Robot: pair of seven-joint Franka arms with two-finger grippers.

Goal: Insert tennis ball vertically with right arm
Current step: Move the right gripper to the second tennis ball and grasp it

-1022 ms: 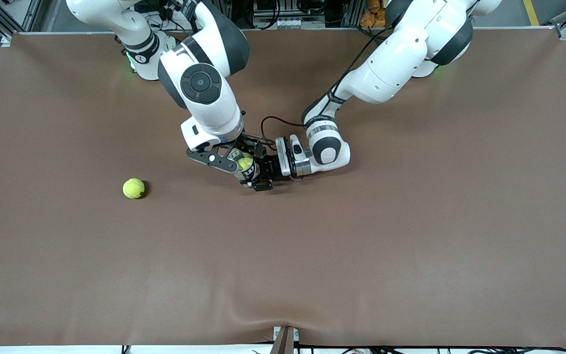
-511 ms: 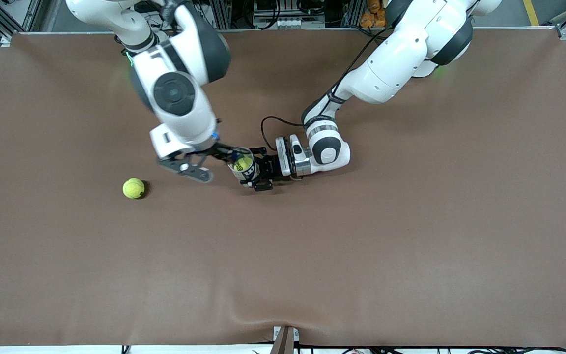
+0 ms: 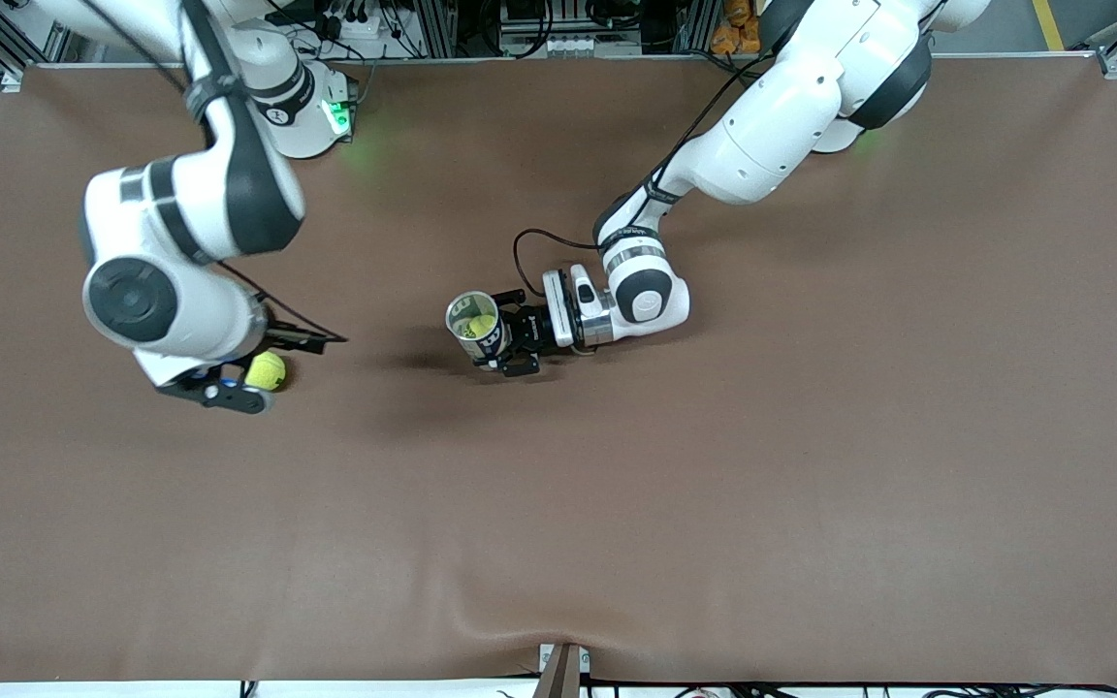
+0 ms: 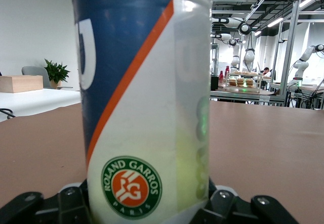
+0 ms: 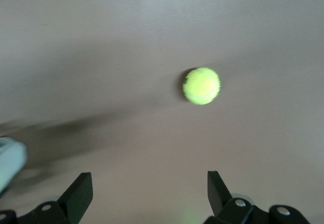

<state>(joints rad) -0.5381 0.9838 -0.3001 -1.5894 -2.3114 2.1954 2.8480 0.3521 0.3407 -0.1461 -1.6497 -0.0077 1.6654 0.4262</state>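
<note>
The tennis ball (image 3: 266,370) is loose. My right gripper will pick it up next by its opposite sides, to drop it into the open can (image 3: 474,325).
A Roland Garros ball can (image 3: 474,325) stands upright mid-table with its top open, and a yellow tennis ball (image 3: 481,327) shows inside it. My left gripper (image 3: 505,332) is shut on the can's lower part. In the left wrist view the can (image 4: 147,102) fills the frame, with my left gripper (image 4: 147,209) at its base. A loose tennis ball (image 3: 266,370) lies toward the right arm's end of the table. My right gripper (image 3: 258,373) hangs open over it. In the right wrist view this ball (image 5: 201,85) lies ahead of the right gripper (image 5: 147,188), which has nothing between its fingers.
The brown mat (image 3: 714,485) covers the whole table. A black cable (image 3: 525,242) loops beside the left wrist. The right arm's big elbow joint (image 3: 142,296) hangs over the mat next to the loose ball.
My right arm has swung from above the can toward its own end of the table and now hangs over the loose ball. The left arm and the can have stayed put.
</note>
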